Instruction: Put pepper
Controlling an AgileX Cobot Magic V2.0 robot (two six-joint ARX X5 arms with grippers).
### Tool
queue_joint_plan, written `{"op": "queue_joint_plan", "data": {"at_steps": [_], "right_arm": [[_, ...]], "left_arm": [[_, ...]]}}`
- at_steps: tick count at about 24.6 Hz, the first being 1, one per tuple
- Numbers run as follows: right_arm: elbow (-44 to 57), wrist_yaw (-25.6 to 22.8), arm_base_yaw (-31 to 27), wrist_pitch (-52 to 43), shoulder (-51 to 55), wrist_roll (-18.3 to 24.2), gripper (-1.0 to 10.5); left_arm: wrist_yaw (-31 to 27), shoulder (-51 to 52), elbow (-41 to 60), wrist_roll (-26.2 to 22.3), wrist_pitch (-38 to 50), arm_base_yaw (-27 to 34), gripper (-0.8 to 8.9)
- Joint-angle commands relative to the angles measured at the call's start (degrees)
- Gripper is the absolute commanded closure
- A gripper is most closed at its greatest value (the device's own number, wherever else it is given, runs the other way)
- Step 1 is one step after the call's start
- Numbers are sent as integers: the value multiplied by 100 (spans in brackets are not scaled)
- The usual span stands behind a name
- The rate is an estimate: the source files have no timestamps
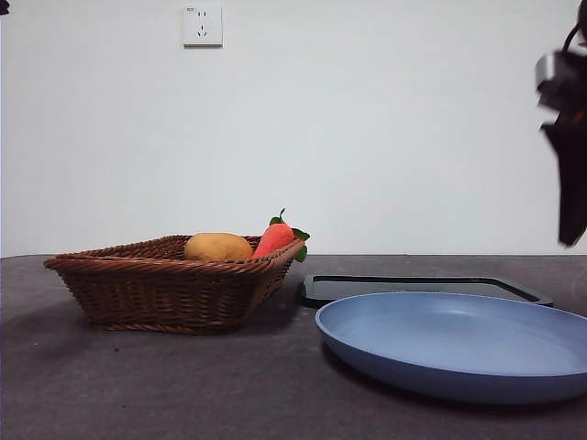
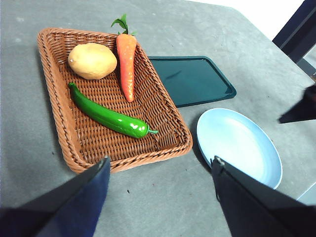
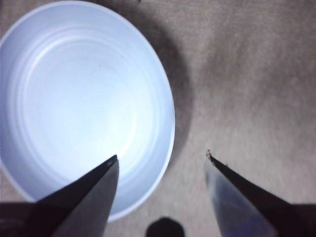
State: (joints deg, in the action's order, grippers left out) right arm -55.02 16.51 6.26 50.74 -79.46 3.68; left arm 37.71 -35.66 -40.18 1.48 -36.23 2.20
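Note:
The green pepper is long from its tip to its stem, so the left gripper needs to grab it next around its middle to keep it level.
The glossy dark-green pepper lies in the wicker basket beside a potato and a carrot. In the front view the basket hides the pepper; only the potato and the carrot stick up. My left gripper is open and empty, high above the basket's near edge. My right gripper is open and empty above the rim of the blue plate. It shows in the front view as a dark shape at the right edge.
The blue plate sits at the front right, also seen from the left wrist. A dark tray lies behind it, next to the basket. A wall socket is on the back wall.

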Motion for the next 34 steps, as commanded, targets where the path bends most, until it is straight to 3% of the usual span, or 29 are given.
{"op": "queue_joint_plan", "data": {"at_steps": [1,11,17,21,24,28,34], "right_arm": [[-98,-4,31,-254,-367,50,649],[-98,9,52,-726,-1255,96,662],[-96,13,170,-763,-1565,197,761],[-96,11,208,-813,-1602,186,942],[-98,2,201,-809,-1591,92,941],[-98,7,201,-802,-1054,-42,941],[-146,-17,125,-501,798,-275,941]], "left_arm": [[22,-11,-70,0,37,13,454],[20,-11,-70,0,37,13,454],[15,-15,-70,0,35,13,454],[15,-15,-70,0,-2,13,454],[-2,-17,-70,4,-42,13,454],[-33,-20,-87,197,-42,-48,454],[-669,-376,-496,588,20,-492,454]]}}
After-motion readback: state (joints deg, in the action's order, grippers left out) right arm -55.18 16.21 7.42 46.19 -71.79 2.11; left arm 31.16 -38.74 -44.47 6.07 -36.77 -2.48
